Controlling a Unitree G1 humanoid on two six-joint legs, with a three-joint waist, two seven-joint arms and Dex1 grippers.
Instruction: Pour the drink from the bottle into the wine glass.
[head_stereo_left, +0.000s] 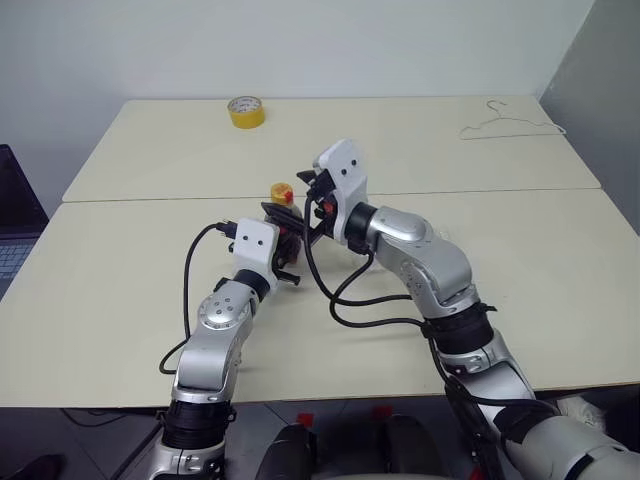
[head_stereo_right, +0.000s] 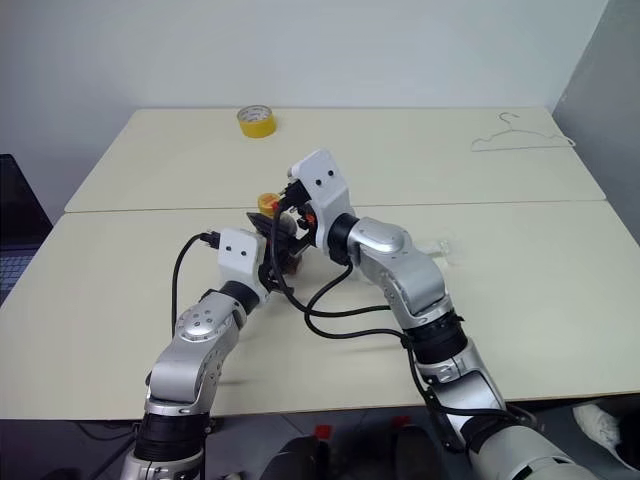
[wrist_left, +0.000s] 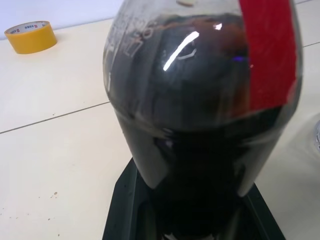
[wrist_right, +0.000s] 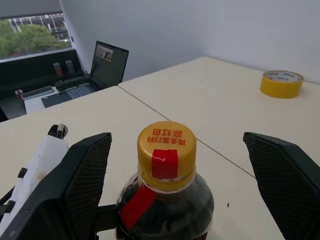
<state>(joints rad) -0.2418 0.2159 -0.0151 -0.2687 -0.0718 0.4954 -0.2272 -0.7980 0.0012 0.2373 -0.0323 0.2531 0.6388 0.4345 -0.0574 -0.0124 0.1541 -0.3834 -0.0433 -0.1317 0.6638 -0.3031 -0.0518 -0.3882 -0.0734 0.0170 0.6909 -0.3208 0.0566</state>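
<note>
In the right wrist view, my right gripper's fingers stand beside the yellow cap (wrist_right: 167, 156), above the bottle's shoulder (wrist_right: 170, 205), so it is now time to close on the cap.
The bottle (wrist_left: 200, 125) stands upright on the table (head_stereo_left: 120, 280), full of dark brown-red drink (wrist_left: 200, 170), with a red neck label. My left gripper (head_stereo_left: 287, 248) is shut on its rounded body, level with the table. The yellow cap (wrist_right: 166, 145) sits between the two wide-apart fingers of my right gripper (wrist_right: 176, 139), which is open and not touching it. The cap (head_stereo_left: 282, 192) also peeks out beside the right hand from above. A faint clear shape, the wine glass (head_stereo_right: 440, 248), shows on the table just past my right forearm; how it stands I cannot tell.
A yellow tape roll (head_stereo_left: 246, 112) lies at the far left of the table. A wire hanger (head_stereo_left: 510, 122) lies at the far right. A seam (head_stereo_left: 150, 198) runs between the two tabletops. A laptop (wrist_right: 107, 62) sits on a desk beyond the table's left edge.
</note>
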